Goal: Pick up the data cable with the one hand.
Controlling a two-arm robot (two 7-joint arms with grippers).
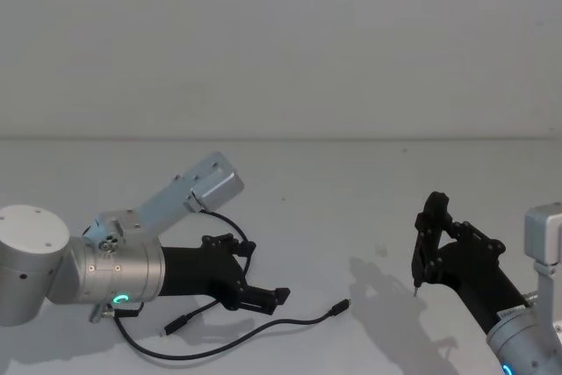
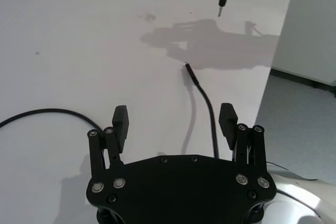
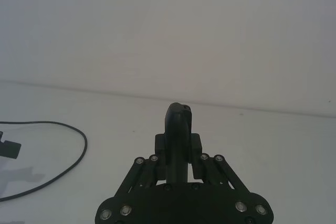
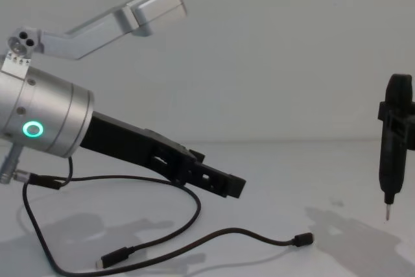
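To pick up the data cable, my left gripper next needs to grab the arched cord behind its plug (image 4: 231,230), raised off the table while the loop (image 4: 196,206) lies flat.
The data cable (image 1: 263,328) lies in a loose curve on the white table, one plug (image 1: 339,307) toward the middle and the other (image 1: 174,326) under my left arm. My left gripper (image 1: 268,299), on the silver wrist with the green ring (image 4: 32,129), hovers open just above the cable. In the left wrist view the cable (image 2: 207,103) runs between the spread fingers (image 2: 120,121), close to one of them and touching neither. In the chest view the gripper (image 4: 227,186) hangs clear above the cable (image 4: 246,233). My right gripper (image 3: 178,150) is shut on a black pen-like tool (image 1: 430,234).
The tool's metal tip (image 4: 387,212) hangs above the table at the right, apart from the cable's plug (image 4: 302,240). A short wire with a barrel connector (image 4: 19,174) hangs from my left wrist. A white wall (image 1: 281,41) stands behind the table.
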